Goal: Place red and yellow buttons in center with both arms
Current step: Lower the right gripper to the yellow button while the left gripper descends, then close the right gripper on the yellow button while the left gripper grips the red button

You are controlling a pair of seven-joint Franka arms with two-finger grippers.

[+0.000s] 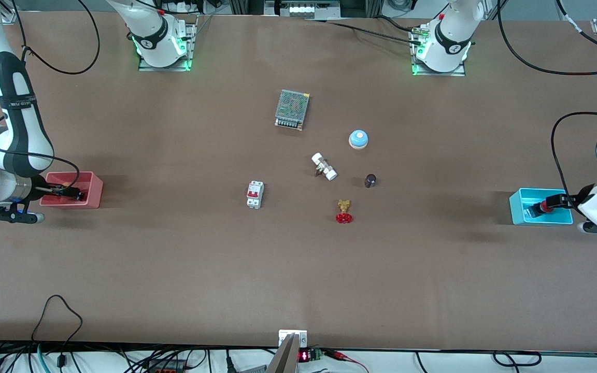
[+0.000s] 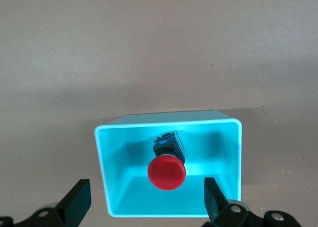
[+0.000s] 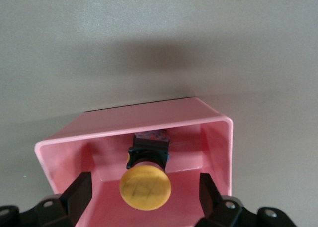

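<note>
The left gripper grabs the red button by its black collar behind the cap (image 2: 172, 151) next, to set it in the table's center.
The red button (image 2: 167, 172) lies in the cyan bin (image 2: 115, 137) at the left arm's end of the table; in the front view its cap shows as a red spot (image 1: 545, 206) in that bin (image 1: 521, 199). My left gripper (image 2: 145, 202) is open over the bin, one finger on each side of the button, not touching it. The yellow button (image 3: 145, 188) lies in the pink bin (image 3: 218, 137) at the right arm's end (image 1: 94, 186). My right gripper (image 3: 144, 194) is open over it, fingers on each side, not touching. The brown center of the table (image 1: 298, 243) holds neither button.
Around the middle of the table are a metal power supply (image 1: 292, 109), a blue-domed bell (image 1: 358, 139), a white and brass fitting (image 1: 324, 166), a dark cylinder (image 1: 370, 180), a white and red breaker (image 1: 255, 194) and a brass valve with red handwheel (image 1: 344, 211).
</note>
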